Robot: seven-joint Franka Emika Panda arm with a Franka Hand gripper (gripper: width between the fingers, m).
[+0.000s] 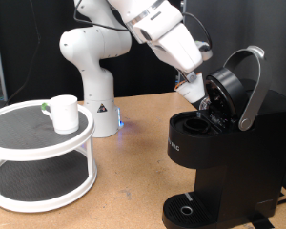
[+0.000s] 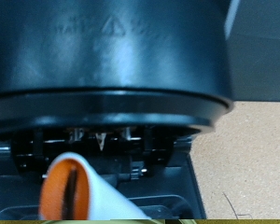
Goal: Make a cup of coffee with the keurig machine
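Note:
My gripper brings the white pod down next, still tipped sideways, before releasing it, since the pod is still too high above the open pod chamber (image 1: pixel 193 122).
The keurig machine (image 1: pixel 224 157) stands at the exterior view's right with its lid (image 1: pixel 234 86) raised and its pod chamber (image 1: pixel 193 122) open. My gripper (image 1: pixel 193 89) is right at the lid's underside, just above the chamber. It is shut on a small white pod (image 2: pixel 84 194) with an orange-brown top. In the wrist view the lid's black underside (image 2: pixel 112 56) fills most of the frame and the dark chamber (image 2: pixel 103 145) lies below it. The white cup (image 1: pixel 64 112) stands on a round stand at the exterior view's left, far from the gripper. The machine's drip tray (image 1: pixel 186 210) is bare.
The cup's stand is a white two-tier round shelf (image 1: pixel 19 157) with a dark top surface. The robot's white base (image 1: pixel 93 91) stands behind it. The wooden table (image 1: pixel 124 191) lies between shelf and machine. A black curtain hangs behind.

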